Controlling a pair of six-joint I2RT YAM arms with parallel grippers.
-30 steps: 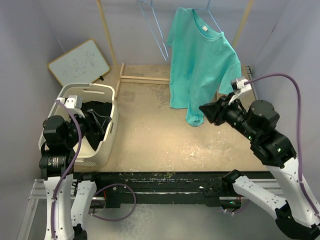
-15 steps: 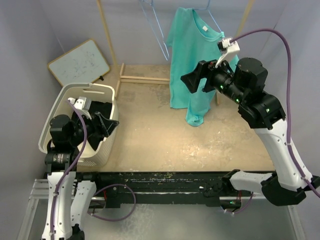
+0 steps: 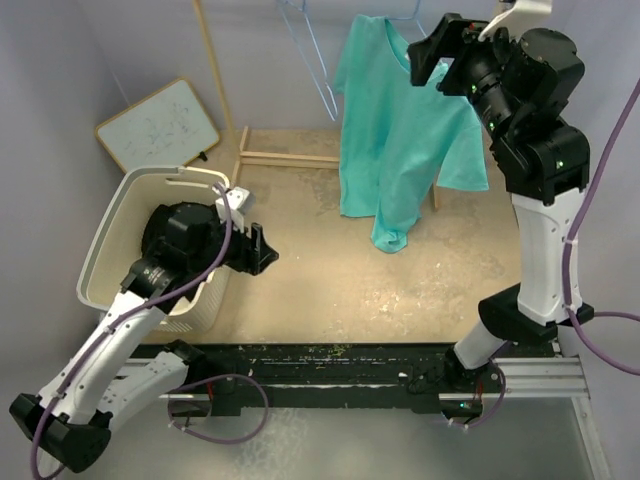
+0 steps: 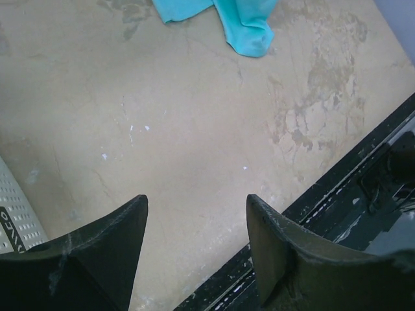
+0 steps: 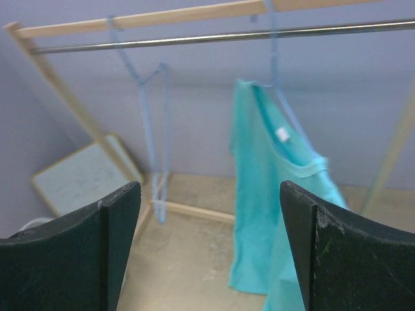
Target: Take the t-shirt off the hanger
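My right gripper next grabs the hanger's near arm [image 3: 441, 75] [image 5: 314, 166] with the t-shirt's shoulder, beside the collar. The hanger's hook and far side stay free for removing the t-shirt.
A turquoise t-shirt [image 3: 400, 130] hangs on a blue wire hanger [image 5: 283, 107] from the rail at the back; its white neck label shows. My right gripper [image 3: 430, 50] is raised high, next to the collar, open with nothing between its fingers. In the right wrist view the t-shirt [image 5: 269, 214] hangs ahead, between the tips of the right gripper [image 5: 211, 188] and apart from them. My left gripper [image 3: 256, 250] is open and empty, low over the table beside the basket. The left wrist view looks past the left gripper [image 4: 194, 201] at bare table, with the t-shirt's hem [image 4: 243, 23] at the top.
A white laundry basket [image 3: 105, 265] stands at the left, and its perforated wall [image 4: 13, 210] shows in the left wrist view. A whiteboard [image 3: 160, 125] leans against the back left. An empty blue hanger [image 3: 312, 60] hangs on the wooden-framed rack's metal rail [image 5: 194, 35]. A black rail [image 3: 330, 355] edges the table's front.
The right arm rose from beside the shirt's hem to collar height, and its jaws opened wide. The left arm swung out of the basket toward the table's middle.
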